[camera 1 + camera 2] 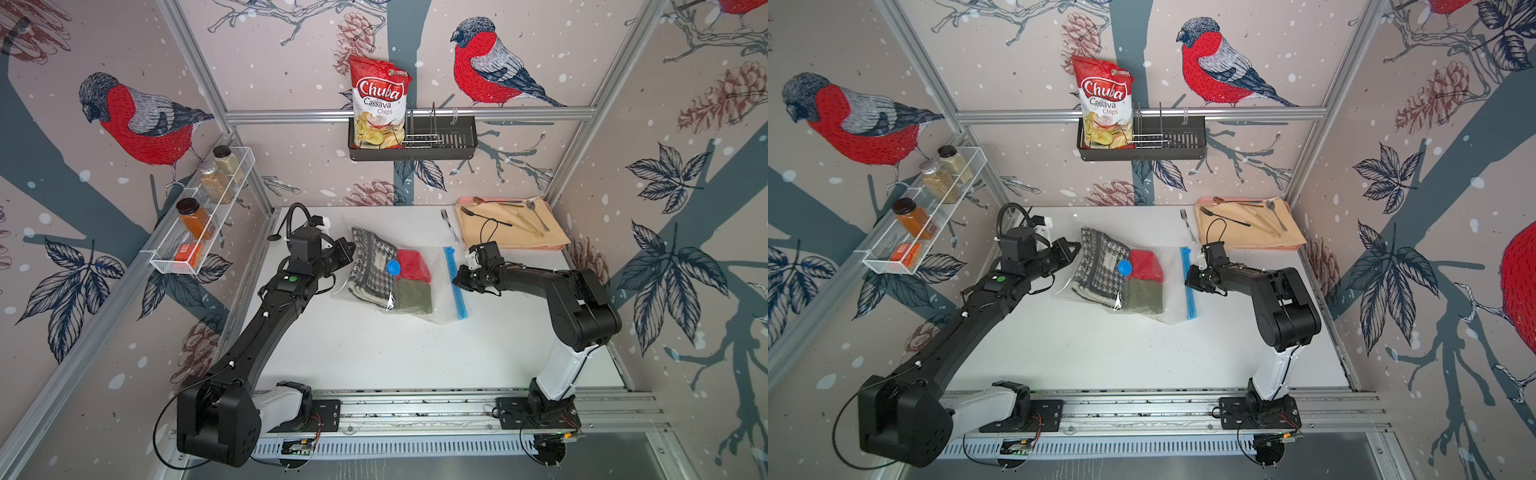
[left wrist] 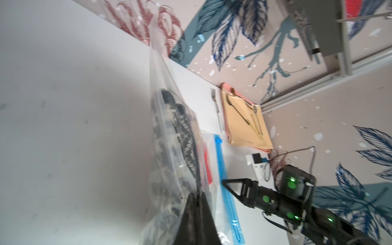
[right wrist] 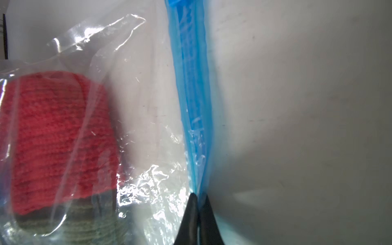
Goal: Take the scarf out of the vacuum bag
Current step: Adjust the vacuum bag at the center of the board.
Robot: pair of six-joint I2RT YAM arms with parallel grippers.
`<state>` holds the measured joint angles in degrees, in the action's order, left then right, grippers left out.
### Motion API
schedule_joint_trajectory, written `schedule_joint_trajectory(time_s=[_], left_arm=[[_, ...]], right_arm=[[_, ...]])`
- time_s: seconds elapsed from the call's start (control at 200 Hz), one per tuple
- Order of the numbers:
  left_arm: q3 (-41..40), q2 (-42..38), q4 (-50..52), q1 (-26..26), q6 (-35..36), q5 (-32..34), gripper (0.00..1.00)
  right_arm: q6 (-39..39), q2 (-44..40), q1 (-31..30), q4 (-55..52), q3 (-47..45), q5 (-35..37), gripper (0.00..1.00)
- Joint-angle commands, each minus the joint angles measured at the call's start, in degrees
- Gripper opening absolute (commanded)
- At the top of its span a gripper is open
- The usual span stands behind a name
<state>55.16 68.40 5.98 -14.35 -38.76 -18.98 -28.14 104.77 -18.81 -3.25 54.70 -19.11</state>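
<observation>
My left gripper is to keep holding the vacuum bag (image 1: 441,286) and should rise about 3 cm first, before it lets go. My fingers hold the bag's edge high, and this tilts the scarf (image 1: 374,266) above the tabletop.
The clear vacuum bag (image 1: 441,286) lies mid-table in both top views, with its light-blue zip strip (image 1: 455,282) on the right side and a round blue valve (image 1: 392,267) on top. Inside it, the houndstooth scarf (image 1: 374,266) (image 1: 1100,266) fills the left half, beside a red knit piece (image 1: 413,264) and an olive one (image 1: 413,296). My left gripper (image 1: 351,249) (image 2: 198,197) is shut on the bag's plastic at its left edge, next to the scarf (image 2: 182,131). The right gripper (image 1: 457,278) (image 3: 199,196) is shut on the zip strip (image 3: 193,84).
A pink tray (image 1: 462,200) with a tan cloth and cutlery sits at the back right, and a fork (image 1: 449,224) lies on the table beside it. A wire spice rack (image 1: 199,232) hangs on the left wall. A black basket (image 1: 457,137) with a chips bag hangs on the back wall.
</observation>
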Motion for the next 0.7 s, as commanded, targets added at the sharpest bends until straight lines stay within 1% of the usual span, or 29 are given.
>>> schedule_joint_trajectory(time_s=[0.0,0.15,0.345,0.45,0.545,0.695], left_arm=[[3.31,0.00,-7.04,-4.13,-1.70,-0.14,0.00],[8.97,2.27,-11.30,-10.51,-2.15,0.26,0.00],[19.60,9.37,-13.79,-16.56,-2.03,-1.33,0.00],[23.47,12.88,-17.25,-17.76,-3.99,-3.79,0.00],[24.22,14.38,-23.98,-17.87,-7.51,-6.43,0.00],[25.44,14.63,-28.94,-17.84,-9.76,-5.67,0.00]], right_arm=[[1.77,0.96,-0.85,-5.17,0.32,5.29,0.00],[1.77,1.23,-0.94,-4.69,0.16,5.40,0.00],[1.62,1.59,-1.02,-4.49,0.07,5.75,0.00],[1.52,1.75,-0.98,-4.21,-0.19,5.75,0.00],[1.51,2.02,-0.96,-3.90,-0.29,5.62,0.00],[1.29,2.70,-0.93,-3.96,-0.12,5.67,0.00]])
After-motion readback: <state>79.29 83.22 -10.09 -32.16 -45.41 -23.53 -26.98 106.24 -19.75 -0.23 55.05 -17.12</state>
